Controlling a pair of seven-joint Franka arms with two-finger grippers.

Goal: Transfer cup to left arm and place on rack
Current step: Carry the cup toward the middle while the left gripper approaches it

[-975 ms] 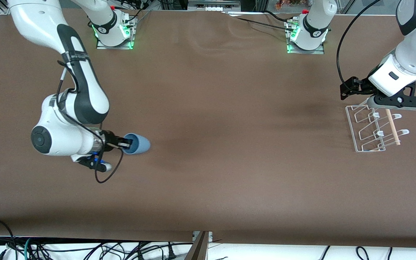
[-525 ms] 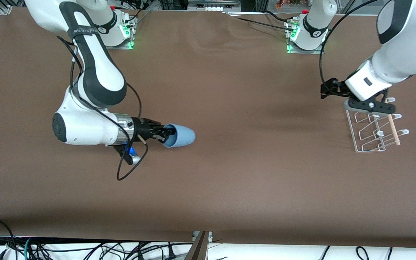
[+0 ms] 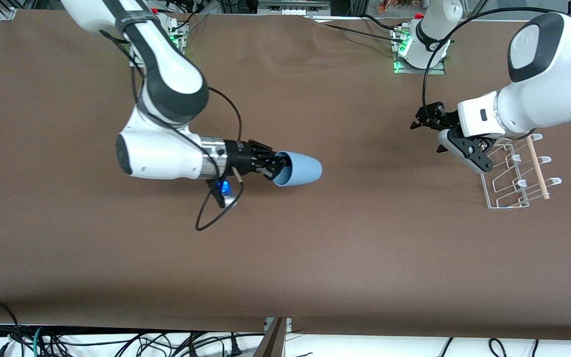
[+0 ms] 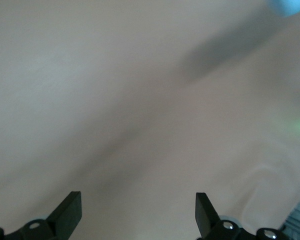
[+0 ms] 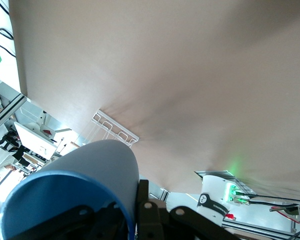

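Note:
The cup's open rim has to stay free to go onto the rack (image 3: 511,176), so the robot's left gripper needs to grab the light-blue cup by its closed base end next.
The light-blue cup (image 3: 301,169) lies on its side in the air over the middle of the table. My right gripper (image 3: 278,169), all black, is shut on the cup's rim, one finger inside and one outside. In the right wrist view the cup (image 5: 75,190) fills the corner beside that gripper (image 5: 132,210). My left gripper (image 3: 464,148) hangs just beside the white wire rack (image 3: 511,176) on its middle-of-table side, open and empty. Its wide-apart fingertips (image 4: 70,207) show in the left wrist view, and the cup shows there as a pale blue patch (image 4: 290,5).
A light wooden dowel (image 3: 537,166) lies across the rack. The rack also shows in the right wrist view (image 5: 115,129). Both arm bases (image 3: 419,44) stand along the table edge farthest from the front camera. Cables hang at the nearest edge.
My right arm has carried the cup from its own end toward the middle of the table. My left gripper has moved off the rack toward the middle and turned.

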